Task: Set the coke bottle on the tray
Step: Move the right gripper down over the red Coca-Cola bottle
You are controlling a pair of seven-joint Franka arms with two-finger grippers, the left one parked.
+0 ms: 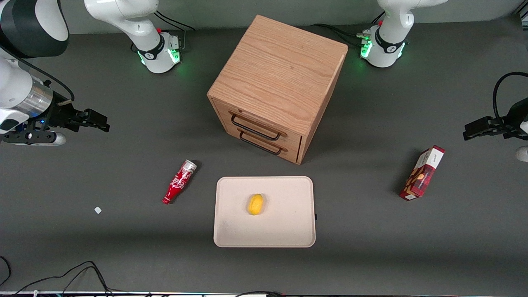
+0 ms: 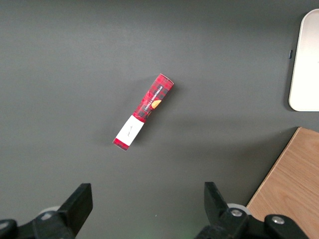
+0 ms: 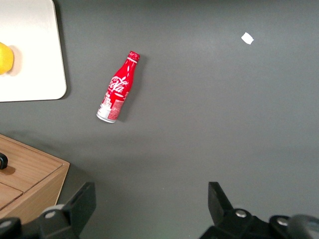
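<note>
Next, my right gripper takes hold of the coke bottle by its white-script body (image 1: 176,186) to place it on the tray (image 1: 288,231).
The coke bottle (image 1: 179,182) (image 3: 118,89), red with white script, a silver base and a red cap, lies on its side on the dark table beside the tray, its cap end nearer the front camera. The cream tray (image 1: 288,231) (image 3: 35,84) lies flat in front of the wooden drawer cabinet and carries a yellow lemon (image 1: 255,204). My right gripper (image 1: 97,121) (image 3: 149,199) hangs open and empty above the table at the working arm's end, well apart from the bottle and farther from the front camera than it.
The wooden drawer cabinet (image 1: 277,84) with two dark handles stands mid-table. A red snack box (image 1: 422,172) (image 2: 143,111) lies toward the parked arm's end. A small white scrap (image 1: 97,210) lies near the bottle. Cables (image 1: 62,276) run along the table's front edge.
</note>
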